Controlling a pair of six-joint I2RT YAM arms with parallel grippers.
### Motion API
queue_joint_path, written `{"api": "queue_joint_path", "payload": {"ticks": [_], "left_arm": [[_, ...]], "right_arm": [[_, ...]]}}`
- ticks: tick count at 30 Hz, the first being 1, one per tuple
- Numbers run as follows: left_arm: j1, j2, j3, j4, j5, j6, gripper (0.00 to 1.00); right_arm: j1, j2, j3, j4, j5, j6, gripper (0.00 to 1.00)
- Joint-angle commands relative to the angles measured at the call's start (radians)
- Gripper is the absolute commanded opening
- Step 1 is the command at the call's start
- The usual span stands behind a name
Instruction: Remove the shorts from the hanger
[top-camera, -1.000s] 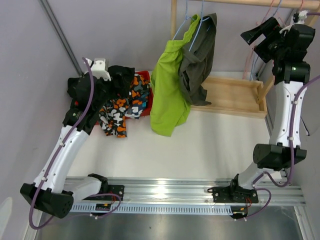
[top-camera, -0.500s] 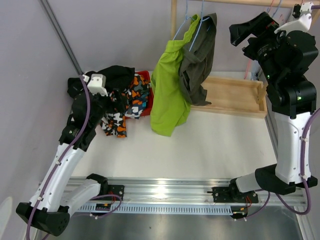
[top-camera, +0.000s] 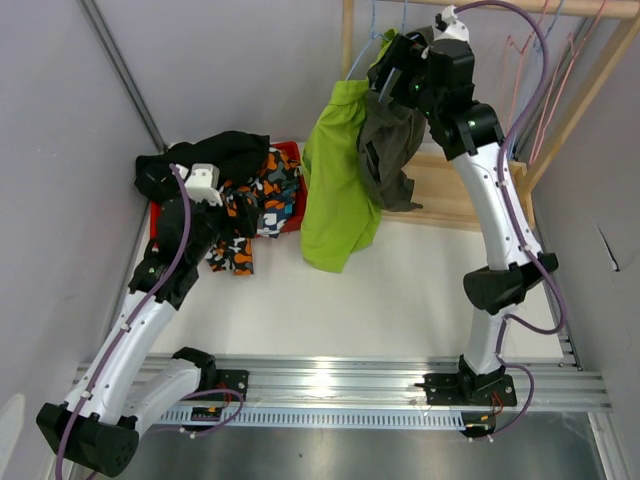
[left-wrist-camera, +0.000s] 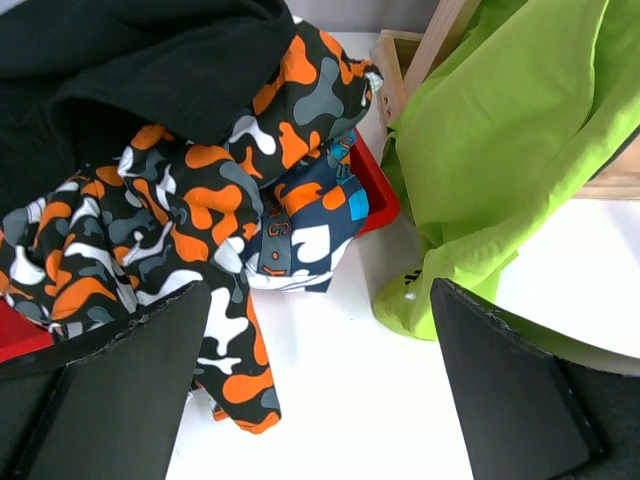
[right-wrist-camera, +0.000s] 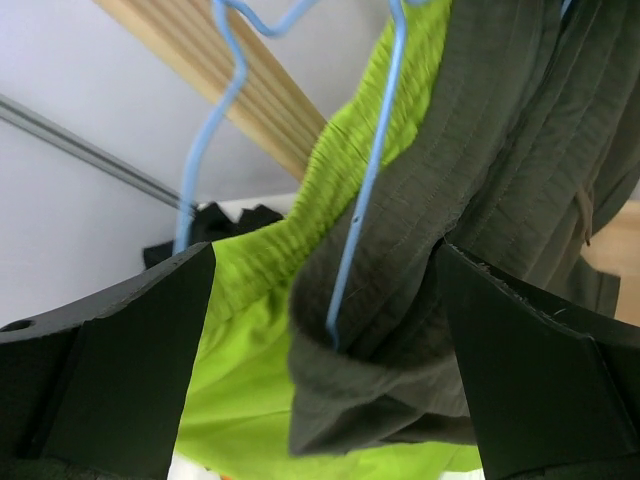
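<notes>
I will grab the blue hanger by its exposed wire side arm (right-wrist-camera: 352, 246) with my right gripper, so the grey-olive shorts' waistband stays free for removal.
Lime green shorts (top-camera: 338, 185) and dark grey-olive shorts (top-camera: 392, 150) hang on blue wire hangers (right-wrist-camera: 365, 190) from a wooden rail at the top. My right gripper (top-camera: 392, 72) is open, its fingers either side of the grey-olive shorts' (right-wrist-camera: 500, 180) waistband and hanger, not closed on them. The lime shorts (right-wrist-camera: 260, 330) hang just behind. Black shorts (top-camera: 215, 155), orange-black-white shorts (top-camera: 235, 235) and teal-orange-white shorts (left-wrist-camera: 305, 225) lie heaped in a red bin (top-camera: 290, 155) at left. My left gripper (left-wrist-camera: 315, 400) is open and empty above the white table beside the heap.
A wooden tray base (top-camera: 465, 190) of the rack sits at the back right. Wooden uprights (top-camera: 347, 40) frame the rack. More wire hangers (top-camera: 530, 50) hang bare on the right. A grey wall runs along the left.
My right arm has swung left from the far right to the hanging grey-olive shorts. My left gripper has drawn back toward me from the heap in the bin.
</notes>
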Motion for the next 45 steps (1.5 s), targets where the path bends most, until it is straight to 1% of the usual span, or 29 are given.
{"api": "queue_joint_path", "payload": {"ticks": [1, 4, 7, 9, 10, 11, 12, 15, 16, 17, 18, 19, 21, 22, 24, 25, 26, 27, 28, 32, 33, 35, 38, 41, 42, 44, 45], "left_arm": [[-0.005, -0.012, 0.0, 0.048, -0.013, -0.033, 0.99], [-0.005, -0.012, -0.001, 0.042, -0.026, -0.045, 0.98], [-0.007, -0.016, -0.004, 0.045, -0.012, -0.05, 0.98], [-0.005, -0.017, -0.009, 0.048, 0.008, -0.051, 0.98], [-0.005, -0.016, -0.007, 0.05, 0.013, -0.053, 0.98], [-0.005, -0.016, -0.009, 0.048, 0.016, -0.053, 0.98], [-0.005, -0.014, -0.007, 0.047, 0.016, -0.053, 0.98], [-0.007, -0.011, -0.004, 0.042, 0.016, -0.053, 0.98], [-0.005, -0.011, -0.006, 0.042, 0.017, -0.051, 0.98], [-0.005, -0.011, -0.006, 0.043, 0.016, -0.051, 0.98], [-0.007, -0.011, -0.006, 0.043, 0.016, -0.053, 0.98], [-0.007, -0.009, -0.007, 0.043, 0.042, -0.053, 0.98], [-0.005, -0.005, -0.007, 0.04, 0.046, -0.054, 0.97], [-0.005, -0.005, -0.009, 0.04, 0.048, -0.057, 0.97], [-0.005, 0.003, -0.012, 0.043, 0.069, -0.065, 0.97], [-0.005, 0.006, -0.013, 0.043, 0.08, -0.065, 0.97], [-0.007, 0.01, -0.012, 0.043, 0.085, -0.065, 0.96], [-0.005, 0.017, -0.009, 0.04, 0.089, -0.062, 0.96], [-0.005, 0.018, -0.009, 0.039, 0.092, -0.06, 0.97], [-0.007, 0.012, -0.02, 0.054, 0.144, -0.04, 0.98], [-0.013, 0.006, -0.024, 0.072, 0.178, -0.03, 0.99], [-0.028, -0.003, -0.035, 0.092, 0.195, -0.017, 0.99], [-0.091, 0.023, -0.023, 0.093, 0.18, 0.009, 0.99], [-0.165, 0.052, 0.036, 0.063, 0.132, 0.027, 0.99], [-0.194, 0.053, 0.08, 0.06, 0.125, 0.029, 0.99], [-0.218, 0.058, 0.127, 0.048, 0.109, 0.019, 0.99], [-0.249, 0.069, 0.147, 0.042, 0.112, 0.01, 0.99]], "right_arm": [[0.005, -0.001, 0.047, 0.072, 0.012, -0.016, 0.99], [0.007, 0.019, 0.02, 0.101, 0.016, -0.014, 0.99], [0.012, 0.027, -0.026, 0.142, 0.015, -0.016, 0.95], [0.012, 0.038, -0.042, 0.162, 0.013, -0.014, 0.84], [0.01, 0.041, -0.045, 0.167, 0.01, -0.013, 0.7], [0.012, 0.053, -0.042, 0.168, 0.01, -0.011, 0.65], [0.01, 0.059, -0.04, 0.17, 0.009, -0.011, 0.63], [0.01, 0.075, -0.045, 0.179, 0.013, -0.01, 0.63], [0.01, 0.079, -0.046, 0.181, 0.012, -0.011, 0.57], [0.01, 0.082, -0.046, 0.182, 0.012, -0.01, 0.48], [0.01, 0.088, -0.048, 0.185, 0.01, -0.008, 0.42], [0.01, 0.092, -0.046, 0.185, 0.01, -0.01, 0.38], [0.007, 0.093, -0.048, 0.185, 0.012, -0.01, 0.37], [0.008, 0.09, -0.052, 0.185, 0.013, -0.008, 0.35], [0.002, 0.084, -0.058, 0.185, 0.01, -0.008, 0.26], [0.001, 0.073, -0.062, 0.187, 0.01, -0.008, 0.14], [-0.002, 0.067, -0.069, 0.181, 0.013, -0.008, 0.1], [-0.007, 0.059, -0.071, 0.179, 0.019, -0.007, 0.03], [-0.008, 0.05, -0.077, 0.179, 0.027, -0.008, 0.0], [-0.013, -0.069, -0.153, 0.23, 0.062, -0.037, 0.0], [-0.015, -0.091, -0.173, 0.237, 0.071, -0.045, 0.0], [-0.016, -0.132, -0.184, 0.248, 0.096, -0.06, 0.0], [-0.016, -0.2, -0.183, 0.251, 0.108, -0.089, 0.0], [-0.018, -0.243, -0.177, 0.242, 0.111, -0.111, 0.0], [-0.018, -0.25, -0.174, 0.236, 0.11, -0.114, 0.0], [-0.022, -0.272, -0.169, 0.204, 0.107, -0.112, 0.0], [-0.022, -0.281, -0.177, 0.202, 0.105, -0.111, 0.0]]}}
